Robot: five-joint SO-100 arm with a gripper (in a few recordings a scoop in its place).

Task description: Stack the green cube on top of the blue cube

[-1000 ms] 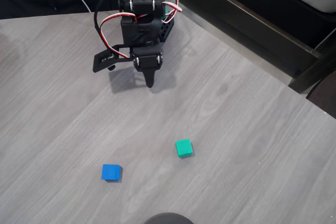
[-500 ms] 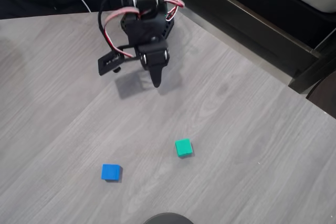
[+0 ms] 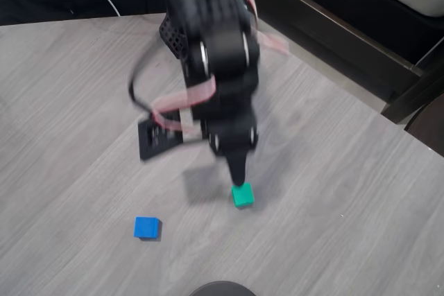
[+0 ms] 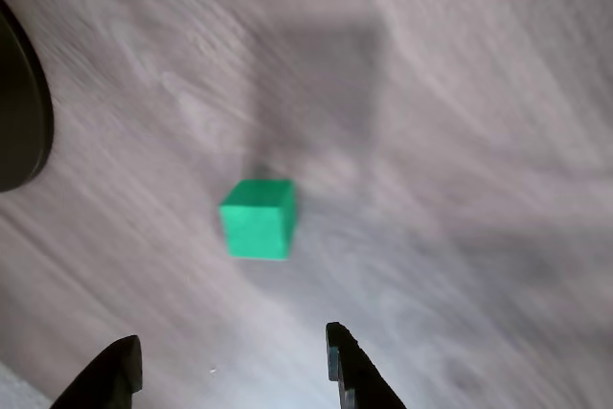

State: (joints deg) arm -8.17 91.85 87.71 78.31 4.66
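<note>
I should pick up the green cube by two opposite sides next with my gripper. Then I can stack the green cube (image 3: pixel 242 195) on the blue cube (image 3: pixel 146 227).
The green cube (image 3: pixel 242 195) rests on the grey wood table, and the wrist view has the green cube (image 4: pixel 257 218) just ahead of my fingers. The blue cube (image 3: pixel 146 227) sits to its left, apart from it. My gripper (image 3: pixel 236 168), blurred by motion, hangs directly above the green cube's far side. In the wrist view my gripper (image 4: pixel 230 371) is open, its two fingertips (image 4: pixel 347 363) spread wide with nothing between them and short of the cube.
A dark round object (image 3: pixel 222 289) pokes in at the table's front edge, seen also as a dark round object (image 4: pixel 19 112) at the left of the wrist view. The table's edge and a dark frame (image 3: pixel 326 32) run along the upper right.
The arm has swung up and forward from the back of the table, bringing the gripper over the green cube. Neither cube has moved.
</note>
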